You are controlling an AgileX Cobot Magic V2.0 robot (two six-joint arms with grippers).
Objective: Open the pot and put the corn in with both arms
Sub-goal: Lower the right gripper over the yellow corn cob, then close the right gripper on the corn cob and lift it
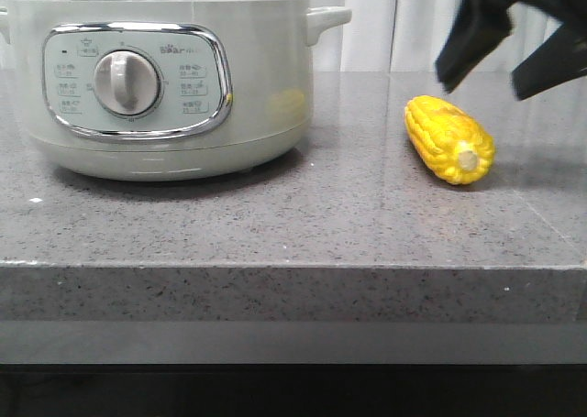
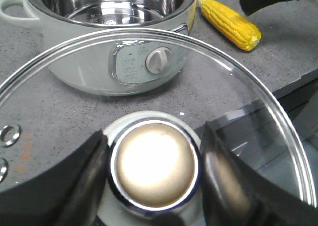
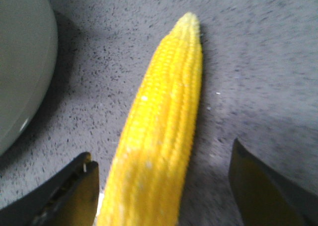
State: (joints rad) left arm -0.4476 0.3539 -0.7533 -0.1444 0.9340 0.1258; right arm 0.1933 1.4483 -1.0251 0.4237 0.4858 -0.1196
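The counter shows between my right gripper's fingers and the yellow corn (image 1: 449,140) below, so closing now would miss the corn. My right gripper lowers first, then closes on the corn.
The pale grey-green pot (image 1: 257,87) stands at the left of the counter; in the left wrist view (image 2: 84,62) it is open, its steel inner bowl (image 2: 109,2) bare. My left gripper (image 2: 154,167) is shut on the round metal knob (image 2: 154,156) of the glass lid (image 2: 248,112), held off the pot on its dial side; it is out of the front view. The yellow corn (image 1: 449,140) lies on the counter right of the pot, also in both wrist views (image 2: 229,22) (image 3: 164,112). My right gripper (image 1: 486,82) hangs open just above the corn, its fingers (image 3: 74,191) either side of it without touching.
The grey speckled counter (image 1: 275,224) ends in a front edge near the camera. White curtains hang behind the pot. The pot's side wall (image 3: 20,62) is close to the corn and the right gripper.
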